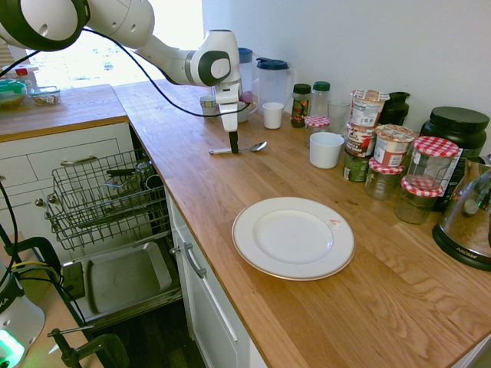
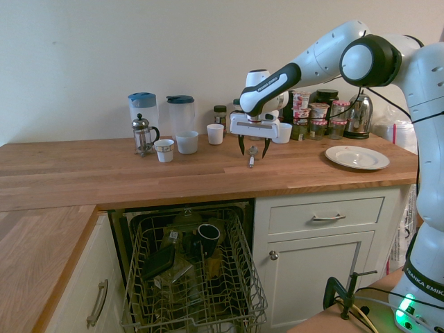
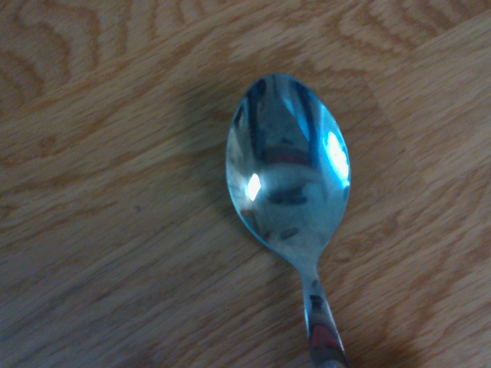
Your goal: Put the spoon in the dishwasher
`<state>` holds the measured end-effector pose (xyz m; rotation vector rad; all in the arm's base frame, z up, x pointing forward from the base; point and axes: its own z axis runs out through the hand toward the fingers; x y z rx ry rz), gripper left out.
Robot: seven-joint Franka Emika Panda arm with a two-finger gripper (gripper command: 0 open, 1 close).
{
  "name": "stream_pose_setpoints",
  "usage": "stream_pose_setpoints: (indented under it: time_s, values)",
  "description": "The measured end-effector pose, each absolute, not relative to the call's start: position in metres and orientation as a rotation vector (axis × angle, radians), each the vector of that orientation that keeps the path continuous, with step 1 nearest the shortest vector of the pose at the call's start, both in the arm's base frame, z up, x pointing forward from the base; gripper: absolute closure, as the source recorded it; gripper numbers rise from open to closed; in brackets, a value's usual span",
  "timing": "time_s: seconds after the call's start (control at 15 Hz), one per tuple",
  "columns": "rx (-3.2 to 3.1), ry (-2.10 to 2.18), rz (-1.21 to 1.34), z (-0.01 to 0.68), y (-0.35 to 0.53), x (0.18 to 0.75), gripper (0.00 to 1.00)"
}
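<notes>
The robot's gripper should next hold the spoon by the straight sides of its slim handle (image 2: 251,161), because the spoon's oval bowl (image 2: 253,150) is round and sloping.
The shiny silver spoon (image 1: 249,147) (image 2: 252,152) lies flat on the wooden countertop, and its oval bowl fills the wrist view (image 3: 288,176). My gripper (image 1: 233,142) (image 2: 253,148) points straight down over the spoon's handle. It is open, with one finger on each side of the spoon and the tips close to the counter. Nothing is held. The dishwasher (image 1: 123,280) stands open below the counter, its dark wire rack (image 1: 96,201) (image 2: 194,277) pulled out with a few dark items in it.
A white plate (image 1: 293,236) (image 2: 356,157) sits further along the counter. A white mug (image 1: 326,149), a small cup (image 1: 272,115), jars (image 1: 393,146), jugs (image 2: 182,114), a French press (image 2: 142,135) and a kettle (image 1: 472,215) line the wall behind the spoon.
</notes>
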<state>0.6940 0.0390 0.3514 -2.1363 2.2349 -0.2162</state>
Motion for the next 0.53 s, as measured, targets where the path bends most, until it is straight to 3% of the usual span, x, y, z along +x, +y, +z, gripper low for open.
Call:
stream_pose_setpoints:
  time_s: [0.2,0.27,0.53]
  values:
    - [-2.136,2.247,-0.205,0.3440,0.0351,0.6960,0.00]
    - [-2.135,2.250,-0.203,0.3429,0.0338,0.6962,1.00]
    - [-2.126,2.257,-0.195,0.3418,0.0291,0.6971,1.00]
